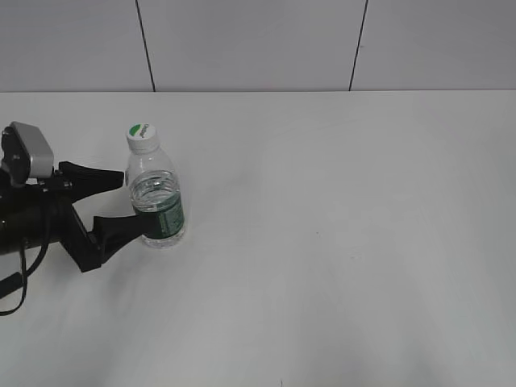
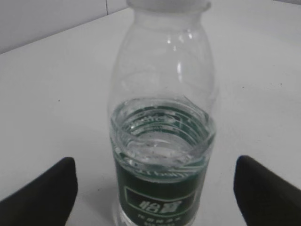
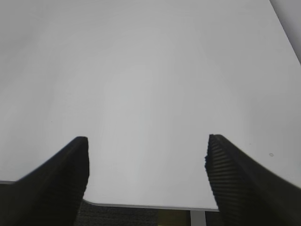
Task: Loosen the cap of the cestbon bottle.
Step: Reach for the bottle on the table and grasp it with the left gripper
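My left gripper grabs the bottle by its lower body (image 1: 167, 219) next, where the labelled sides run straight, since the bottle's shoulder (image 1: 149, 160) slopes in toward its neck.
The cestbon bottle (image 1: 157, 201) stands upright on the white table at the left, clear and ribbed, about half full of water, with a dark green label low on its body. Its white cap (image 1: 141, 135) with a green mark sits on the neck. My left gripper (image 1: 129, 202) is open, one black finger on each side of the bottle's lower body. In the left wrist view the bottle (image 2: 162, 141) fills the middle. The left gripper (image 2: 155, 162) shows gaps between both fingers and the bottle, and only the cap's lower rim (image 2: 167, 4) shows. My right gripper (image 3: 146, 140) is open and holds nothing.
The white table (image 1: 339, 242) stretches to the right of the bottle, with a pale panelled wall (image 1: 258, 40) behind it. In the right wrist view the table's near edge (image 3: 141, 205) lies just under the fingers. The right arm is out of the exterior view.
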You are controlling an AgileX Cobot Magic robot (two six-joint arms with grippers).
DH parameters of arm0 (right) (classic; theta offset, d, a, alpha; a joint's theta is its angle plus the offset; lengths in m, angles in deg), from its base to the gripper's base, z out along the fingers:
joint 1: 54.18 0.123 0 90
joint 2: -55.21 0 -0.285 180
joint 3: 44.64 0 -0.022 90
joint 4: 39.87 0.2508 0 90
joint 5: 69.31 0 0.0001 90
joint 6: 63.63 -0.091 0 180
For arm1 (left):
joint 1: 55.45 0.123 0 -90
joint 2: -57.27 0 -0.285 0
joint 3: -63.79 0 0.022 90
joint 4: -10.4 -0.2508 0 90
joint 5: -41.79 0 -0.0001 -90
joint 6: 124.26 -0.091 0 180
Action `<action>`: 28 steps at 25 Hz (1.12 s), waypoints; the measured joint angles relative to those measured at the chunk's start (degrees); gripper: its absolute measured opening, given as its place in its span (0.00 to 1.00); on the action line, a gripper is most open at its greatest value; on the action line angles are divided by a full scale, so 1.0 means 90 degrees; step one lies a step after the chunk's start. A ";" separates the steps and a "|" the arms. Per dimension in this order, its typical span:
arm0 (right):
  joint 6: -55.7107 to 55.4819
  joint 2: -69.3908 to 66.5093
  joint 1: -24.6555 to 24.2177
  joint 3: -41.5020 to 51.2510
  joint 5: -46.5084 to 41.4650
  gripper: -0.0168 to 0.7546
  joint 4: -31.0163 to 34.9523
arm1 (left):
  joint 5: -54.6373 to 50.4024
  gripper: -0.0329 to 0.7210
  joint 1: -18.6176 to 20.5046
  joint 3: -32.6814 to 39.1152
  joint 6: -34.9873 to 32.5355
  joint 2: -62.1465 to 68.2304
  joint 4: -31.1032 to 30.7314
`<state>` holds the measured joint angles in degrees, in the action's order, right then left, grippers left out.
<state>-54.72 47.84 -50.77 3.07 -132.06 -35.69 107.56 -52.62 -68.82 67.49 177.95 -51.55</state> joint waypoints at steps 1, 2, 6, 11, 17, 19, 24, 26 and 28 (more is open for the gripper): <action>0.0000 0.0000 0.0000 0.0000 0.0000 0.78 0.0000 | -0.0036 0.86 0.0000 -0.0051 0.0003 0.0021 -0.0007; 0.0000 0.0000 0.0000 0.0000 0.0000 0.78 0.0000 | -0.0052 0.86 0.0000 -0.0113 0.0017 0.0052 -0.0015; 0.0000 0.0000 0.0000 0.0000 0.0000 0.78 0.0000 | -0.0141 0.86 -0.0133 -0.0259 0.0046 0.0171 -0.0028; 0.0000 0.0000 0.0000 0.0000 0.0000 0.78 0.0000 | -0.0216 0.86 -0.0589 -0.0522 0.0049 0.0462 0.0065; -0.0006 0.0000 0.0000 0.0000 0.0000 0.78 0.0000 | -0.0525 0.84 -0.0902 -0.0693 0.0049 0.0665 0.0556; 0.0002 0.0000 0.0000 0.0000 0.0000 0.78 0.0000 | -0.0525 0.83 -0.0910 -0.0700 0.0054 0.0665 0.0579; 0.0002 0.0000 0.0000 0.0000 0.0000 0.78 0.0000 | -0.0305 0.81 -0.0914 -0.0700 0.0054 0.0665 0.0579; -0.0005 0.0000 0.0000 0.0000 0.0000 0.78 0.0000 | -0.0156 0.76 -0.0914 -0.0700 0.0054 0.0665 0.0579; -0.0005 0.0000 0.0000 0.0000 0.0000 0.78 0.0000 | -0.0110 0.64 -0.0914 -0.0700 0.0054 0.0665 0.0579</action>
<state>-54.76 47.84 -50.77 3.07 -132.06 -35.69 106.57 -60.84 -75.12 67.98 183.93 -46.33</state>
